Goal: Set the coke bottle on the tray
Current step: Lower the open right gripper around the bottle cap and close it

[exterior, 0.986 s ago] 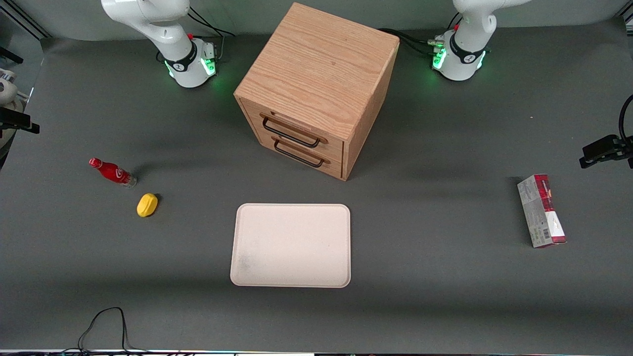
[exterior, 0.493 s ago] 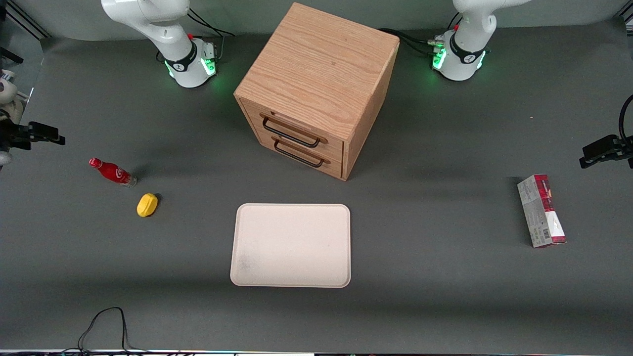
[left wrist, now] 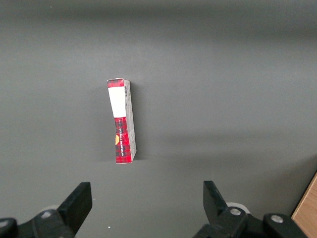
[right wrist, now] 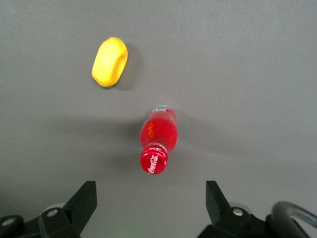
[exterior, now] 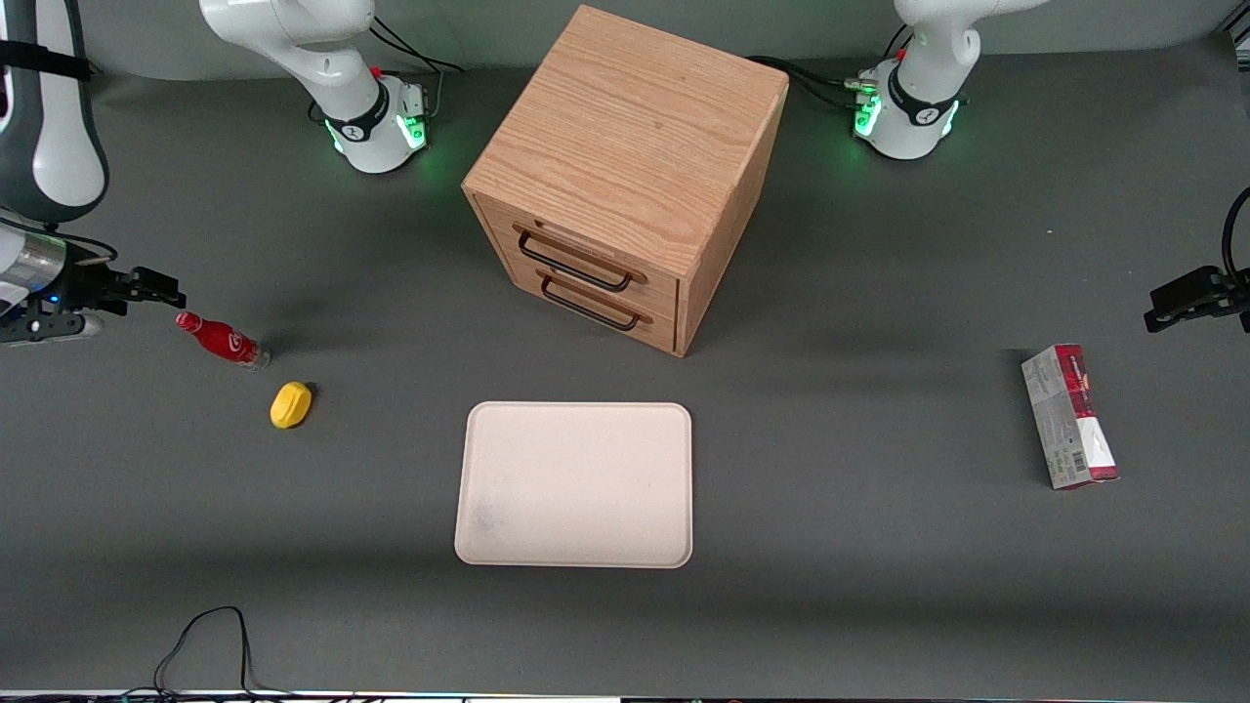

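Observation:
My right gripper grabs the coke bottle by its red cap end (exterior: 188, 321) (right wrist: 154, 159) next, to set the bottle on the tray.
The coke bottle (exterior: 222, 341), small and red with a red cap and a clear base, stands on the dark table toward the working arm's end. The right wrist view shows it from above (right wrist: 158, 136), cap uppermost. My right gripper (exterior: 156, 286) hangs above the table just beside the bottle's cap. Its fingers are wide open and empty, and the bottle lies just ahead of the gap between them (right wrist: 148, 203). The cream-white tray (exterior: 576, 408) lies flat and bare near the table's middle, nearer the front camera than the cabinet.
A yellow lemon-shaped object (exterior: 291, 404) lies close to the bottle, nearer the front camera; it also shows in the right wrist view (right wrist: 110, 61). A wooden two-drawer cabinet (exterior: 625, 166) stands mid-table. A red and grey box (exterior: 1069, 415) lies toward the parked arm's end.
My right gripper has come in from the table's edge toward the bottle and now sits beside its cap. The bottle, lemon and tray have not moved.

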